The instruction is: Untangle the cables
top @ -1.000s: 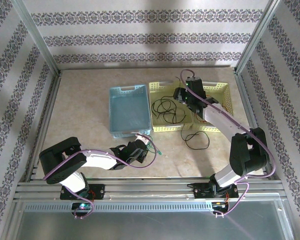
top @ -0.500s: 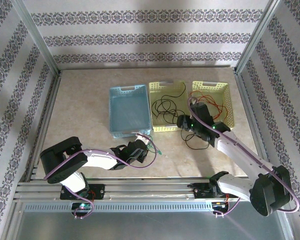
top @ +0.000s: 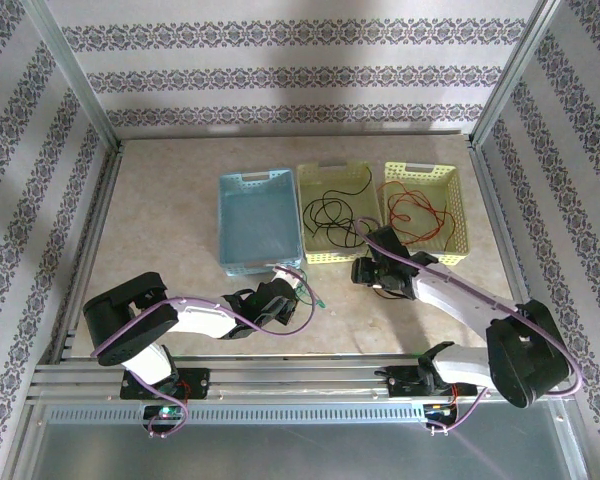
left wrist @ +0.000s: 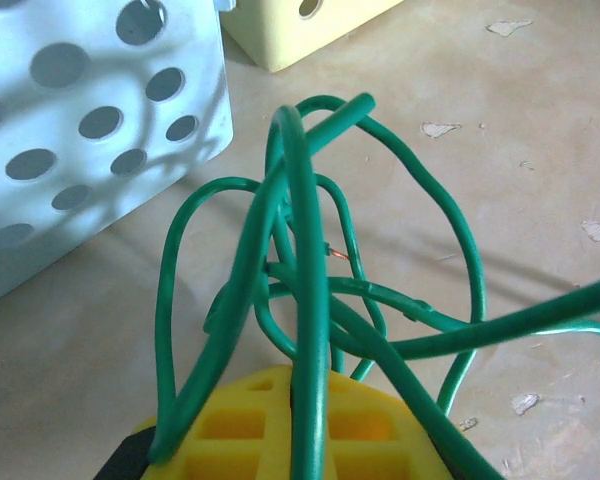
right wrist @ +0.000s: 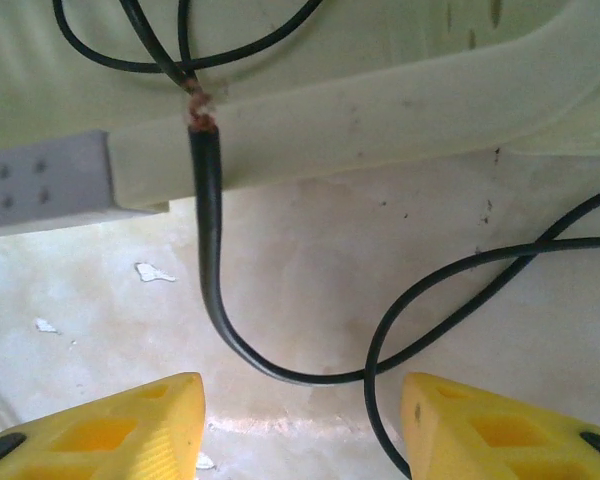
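Note:
My right gripper grips the black cable [top: 330, 215] next by its part curving outside the pale yellow basket, because that part still hangs out. Then it lays the black cable inside the basket.
The green cable [left wrist: 310, 260] stands up in tangled loops, and my left gripper [left wrist: 310, 390] is shut on it just in front of the blue basket [left wrist: 80, 150]. In the top view the left gripper [top: 283, 292] sits low with the green cable [top: 308, 292] trailing to its right. A black cable [top: 330, 215] lies in the middle basket [top: 325, 258], and another lies on the table in front of it. My right gripper [right wrist: 300, 420] is open above the table, the black cable [right wrist: 212, 260] curving between its fingers untouched. The red cable [top: 415, 210] lies in the right basket [top: 458, 215].
Three baskets stand side by side at mid-table: blue, pale yellow, yellow. The pale yellow basket wall [right wrist: 380, 90] rises just ahead of my right gripper [top: 363, 268]. Metal frame posts and patterned walls close in the table on three sides.
My right arm has swung from over the yellow baskets down to the table in front of the middle basket, leaving the red cable in the right basket. The left arm has not moved.

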